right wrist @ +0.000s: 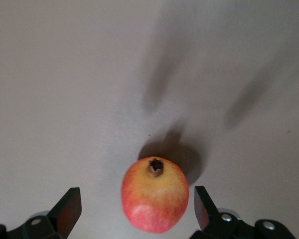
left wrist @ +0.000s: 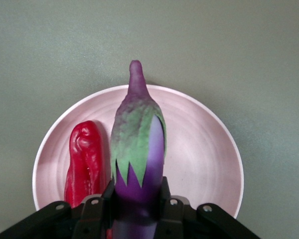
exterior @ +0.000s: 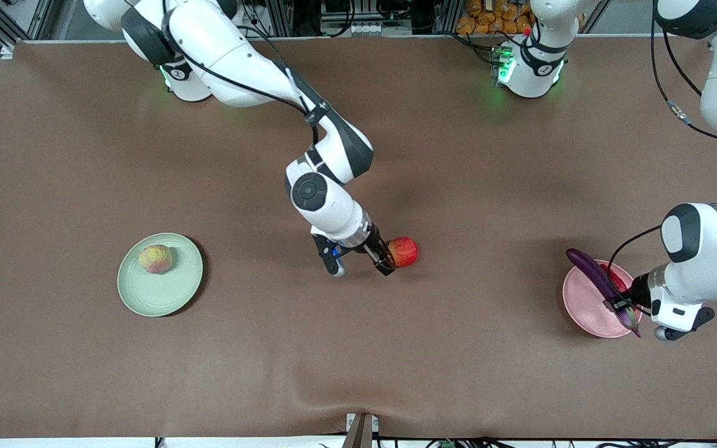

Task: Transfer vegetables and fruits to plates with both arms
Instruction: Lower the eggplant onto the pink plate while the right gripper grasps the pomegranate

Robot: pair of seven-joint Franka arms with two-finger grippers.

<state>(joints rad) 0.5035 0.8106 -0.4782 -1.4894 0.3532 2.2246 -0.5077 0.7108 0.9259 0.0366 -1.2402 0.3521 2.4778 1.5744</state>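
Observation:
The right gripper isn't ready to close on the red apple-like fruit (exterior: 403, 251) (right wrist: 155, 196): its fingertips stop above the fruit and would miss if they closed now, so it needs to first move about 4 cm toward the fruit and lower its fingers about 3 cm to the fruit's sides.
My left gripper (exterior: 623, 305) (left wrist: 138, 200) is shut on the long purple eggplant (exterior: 590, 269) (left wrist: 139, 144), which hangs tilted over the pink plate (exterior: 587, 316) (left wrist: 199, 149) at the left arm's end of the table. A red chili pepper (exterior: 615, 276) (left wrist: 84, 159) lies in that plate beside the eggplant. My right gripper (exterior: 362, 264) (right wrist: 135, 199) is open over the middle of the table. The red apple-like fruit (exterior: 403, 251) (right wrist: 155, 196) sits on the cloth below its fingertips, untouched. The yellow-pink fruit (exterior: 155, 259) rests on the mint green plate (exterior: 159, 295) toward the right arm's end.
A brown cloth (exterior: 358, 361) covers the table, with a low wrinkle near the front edge. A small bracket (exterior: 361, 430) sits at the middle of that edge. Orange items (exterior: 495, 15) lie off the table by the arms' bases.

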